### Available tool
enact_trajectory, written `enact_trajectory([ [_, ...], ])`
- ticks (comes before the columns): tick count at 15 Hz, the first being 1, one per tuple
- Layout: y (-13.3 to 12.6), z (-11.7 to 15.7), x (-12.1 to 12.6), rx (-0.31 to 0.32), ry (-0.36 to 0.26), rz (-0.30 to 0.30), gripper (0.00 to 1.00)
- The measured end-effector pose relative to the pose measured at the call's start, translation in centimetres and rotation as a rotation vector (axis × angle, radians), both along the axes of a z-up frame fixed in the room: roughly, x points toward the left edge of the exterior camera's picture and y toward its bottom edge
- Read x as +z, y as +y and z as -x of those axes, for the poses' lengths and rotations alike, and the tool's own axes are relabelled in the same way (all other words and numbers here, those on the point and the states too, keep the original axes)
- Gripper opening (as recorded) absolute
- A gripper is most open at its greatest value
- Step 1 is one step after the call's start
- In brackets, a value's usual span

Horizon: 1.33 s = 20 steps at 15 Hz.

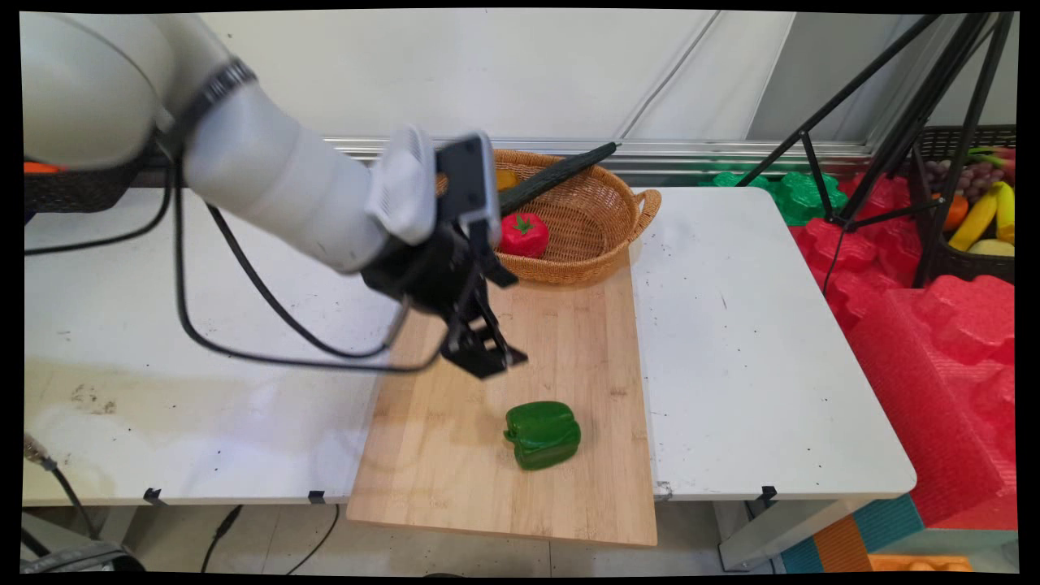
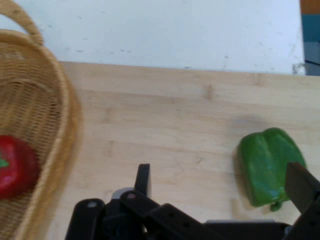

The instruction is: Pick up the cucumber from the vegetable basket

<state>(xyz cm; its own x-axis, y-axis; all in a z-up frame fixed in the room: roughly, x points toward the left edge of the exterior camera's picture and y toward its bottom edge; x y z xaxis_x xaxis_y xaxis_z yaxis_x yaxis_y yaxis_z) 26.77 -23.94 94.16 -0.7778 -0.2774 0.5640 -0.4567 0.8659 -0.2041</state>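
Observation:
The gripper grabs the long dark green cucumber by its middle (image 1: 533,189) next. Then it moves the cucumber from the basket onto the cutting board (image 1: 581,341).
My gripper (image 1: 490,360) hangs open and empty over the middle of a wooden cutting board (image 1: 581,341). A green bell pepper (image 1: 543,434) lies on its side on the board, nearer the front edge and a little right of the gripper, apart from it. In the hand view the pepper (image 2: 265,167) lies just beside the right fingertip (image 2: 300,186), mostly within the right side of the gap of the gripper (image 2: 222,184), on bare board (image 2: 165,115).
A wicker basket (image 1: 621,236) at the board's far end holds a red tomato (image 1: 524,234), a dark cucumber (image 1: 556,175) and an orange fruit (image 1: 506,179); basket rim (image 2: 62,115) and tomato (image 2: 15,167) show left. A black tripod (image 1: 886,122), red foam (image 1: 934,341) and fruit crate (image 1: 975,219) stand right.

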Motion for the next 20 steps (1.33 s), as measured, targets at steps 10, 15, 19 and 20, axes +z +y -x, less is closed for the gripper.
enact_trajectory([
  [10,-2.3,-7.5,3.3,0.145,0.013,0.041,1.0],
  [15,-2.5,-11.7,2.7,0.203,-0.004,0.034,1.0],
  [19,-2.3,-13.9,2.4,0.23,-0.007,0.028,1.0],
  [20,-2.2,-14.2,2.3,0.235,-0.006,0.026,1.0],
])
